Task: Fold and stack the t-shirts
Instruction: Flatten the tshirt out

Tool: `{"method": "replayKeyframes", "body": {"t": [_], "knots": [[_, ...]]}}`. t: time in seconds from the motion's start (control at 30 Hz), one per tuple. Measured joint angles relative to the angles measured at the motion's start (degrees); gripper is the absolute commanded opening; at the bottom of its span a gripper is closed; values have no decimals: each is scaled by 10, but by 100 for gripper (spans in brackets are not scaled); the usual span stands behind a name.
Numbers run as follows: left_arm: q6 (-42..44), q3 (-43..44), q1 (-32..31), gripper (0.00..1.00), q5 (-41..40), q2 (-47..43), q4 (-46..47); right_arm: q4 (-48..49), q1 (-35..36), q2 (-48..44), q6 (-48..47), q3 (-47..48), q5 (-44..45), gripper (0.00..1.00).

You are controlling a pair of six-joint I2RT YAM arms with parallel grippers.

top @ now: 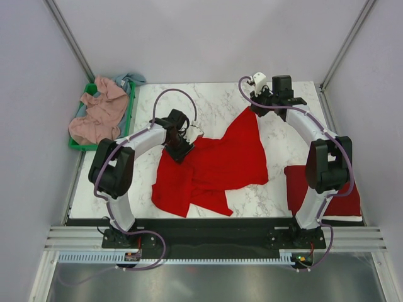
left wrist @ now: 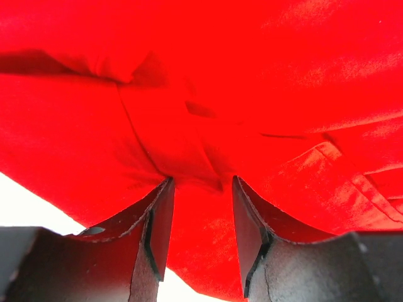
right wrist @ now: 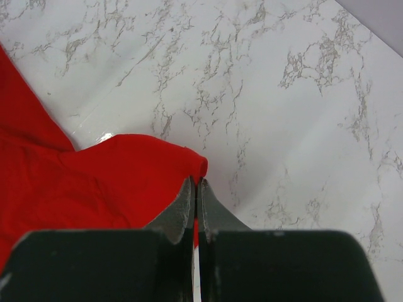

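Creased fabric lies between my left gripper's fingers and closing would catch it, so it is time to close on the red t-shirt near its edge (top: 179,161) (left wrist: 202,184).
A bright red t-shirt (top: 220,160) lies crumpled across the middle of the marble table (top: 214,100). My left gripper (top: 179,151) hangs low over its left part. In the left wrist view its jaws (left wrist: 201,179) stand apart, with the red t-shirt (left wrist: 252,75) filling the space under and between them. My right gripper (top: 255,110) is at the shirt's far tip, lifted towards the back of the table. It (right wrist: 195,179) is shut on a pinched corner of the red fabric (right wrist: 75,182). A second red t-shirt (top: 321,189) lies folded at the table's right edge.
A green bin (top: 131,110) stands on the table's back left corner, holding a dusty pink shirt (top: 97,116) and a grey-blue one (top: 129,78). Grey walls close in both sides. Bare marble (right wrist: 283,94) shows beyond the right gripper.
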Motion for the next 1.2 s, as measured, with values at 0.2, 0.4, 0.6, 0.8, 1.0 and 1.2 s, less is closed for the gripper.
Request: {"method": "replayKeyframes", "body": {"t": [0.2, 0.4, 0.6, 0.8, 1.0, 1.2], "knots": [[0, 0, 0, 49, -8, 3, 0, 0, 0, 0, 0, 0, 0, 0], [0, 0, 0, 44, -15, 3, 0, 0, -1, 0, 0, 0, 0, 0], [-1, 0, 0, 32, -16, 3, 0, 1, -1, 0, 0, 0, 0, 0], [-2, 0, 0, 12, -14, 3, 0, 3, -1, 0, 0, -1, 0, 0], [-3, 0, -2, 2, -11, 3, -1, 4, -1, 0, 3, -4, 0, 0], [8, 10, 9, 2, -11, -27, -11, -1, -1, 0, 5, 5, 17, 0]]}}
